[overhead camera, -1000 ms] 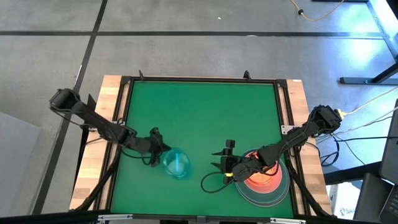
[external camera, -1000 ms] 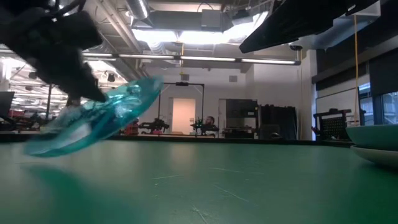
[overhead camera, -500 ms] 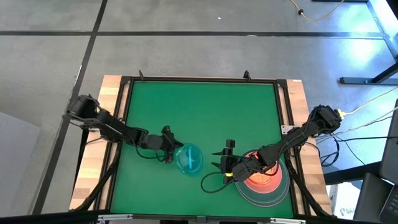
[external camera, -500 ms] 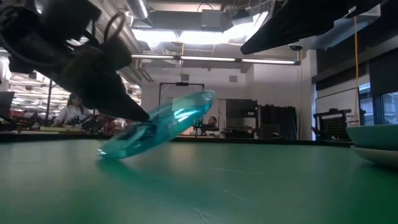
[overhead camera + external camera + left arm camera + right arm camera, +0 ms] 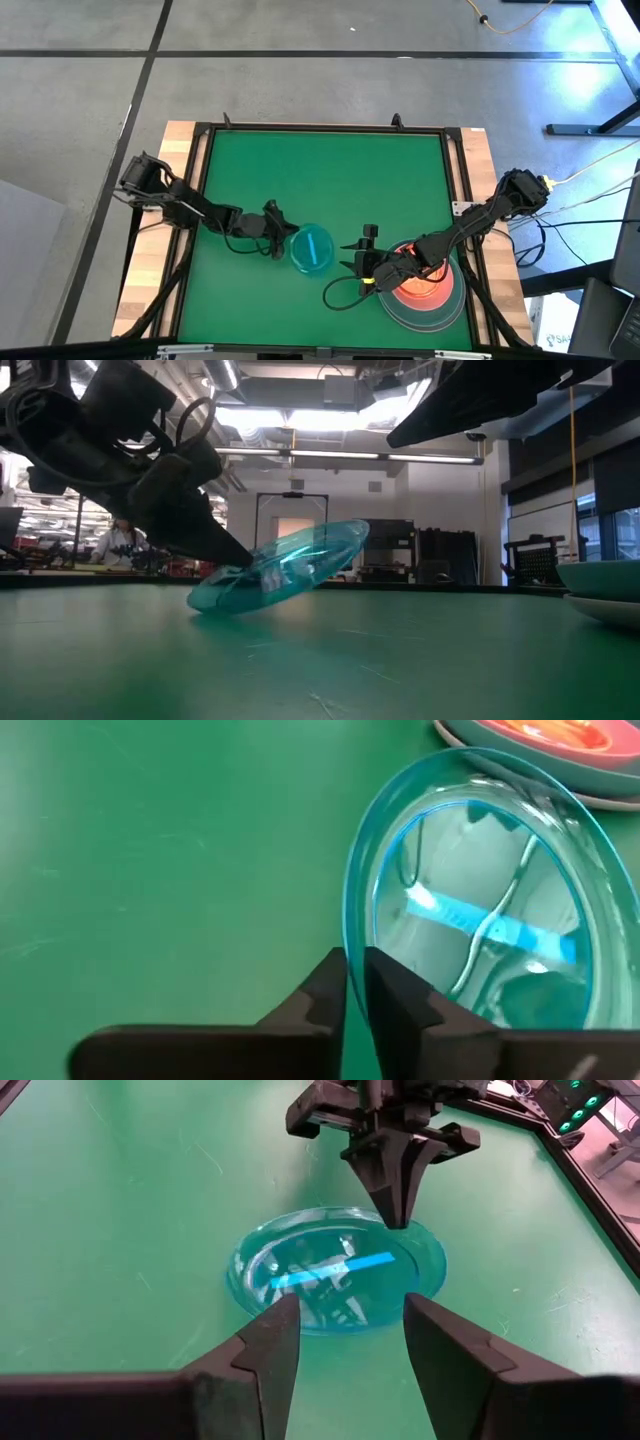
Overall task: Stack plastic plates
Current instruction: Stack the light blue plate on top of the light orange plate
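My right gripper should add the blue plate to the stack [image 5: 420, 285] next, so it needs to grab the blue plate by its rim [image 5: 330, 249].
A small translucent blue plate [image 5: 312, 248] sits tilted in the middle of the green mat, held by my left gripper [image 5: 283, 243], which is shut on its left rim. In the low view the blue plate [image 5: 285, 565] slopes up toward the right. My right gripper [image 5: 362, 258] is open and hovers just right of it, touching nothing; in the right wrist view its fingers [image 5: 270, 1345] frame the blue plate [image 5: 335, 1270]. Behind the right gripper a stack [image 5: 420, 285] rests on the mat: a pink-orange plate on a large grey plate [image 5: 430, 312]. My left gripper pinches the blue plate's rim [image 5: 350, 935] between its two fingers, on the side toward the table's left. The fingers [image 5: 215, 545] come slanting down from the left. The plate is tilted, its held side low by the mat and its far side raised; whether it touches the mat I cannot tell.
The green mat [image 5: 320, 180] is bordered by a dark frame and wooden edges [image 5: 175, 200]. A black cable loop [image 5: 340, 295] lies near the right gripper. The far half of the mat is open.
My left gripper has carried the blue plate toward the table's right, closer to the right gripper and the stack, staying shut on its rim. The plate has come lower and less steeply tilted.
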